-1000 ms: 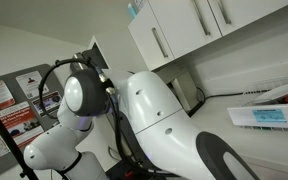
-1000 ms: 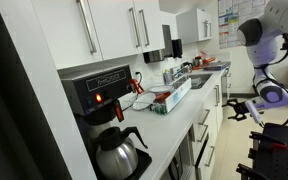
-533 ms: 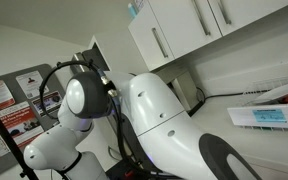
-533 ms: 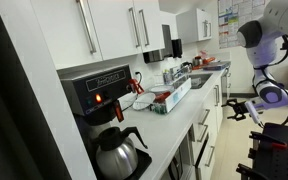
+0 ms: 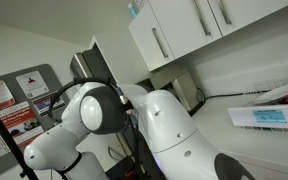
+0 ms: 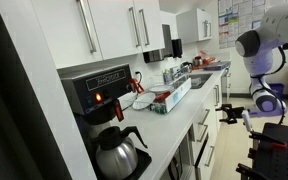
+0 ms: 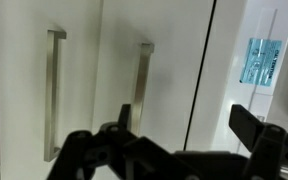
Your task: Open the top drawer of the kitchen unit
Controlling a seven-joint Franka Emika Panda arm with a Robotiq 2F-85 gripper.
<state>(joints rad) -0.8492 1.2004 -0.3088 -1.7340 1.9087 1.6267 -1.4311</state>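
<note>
Next, my gripper should grab the top drawer's steel bar handle nearest the worktop, fingers straddling the handle, to pull the drawer open.
The kitchen unit [image 6: 210, 128] is a run of white fronts under a pale worktop [image 6: 174, 122], seen in an exterior view. My gripper [image 6: 230, 112] hangs in the aisle beside these fronts, apart from them. In the wrist view my gripper [image 7: 184, 125] is open and empty, its two dark fingers spread wide. Behind the fingers are white fronts [image 7: 169, 60] with two steel bar handles [image 7: 143, 85] and a dark gap between them. In an exterior view my own arm [image 5: 154, 125] hides the base fronts.
A coffee machine [image 6: 96, 95] with a steel pot [image 6: 116, 150], a dish rack [image 6: 164, 98] and a sink area stand on the worktop. White wall cupboards [image 6: 104, 30] [image 5: 184, 28] hang above. The dish rack's white drip tray [image 5: 269, 115] lies on the worktop.
My arm has swung: the elbow joint moved lower and closer to the unit, and the gripper shifted a little toward the white fronts. It stays open.
</note>
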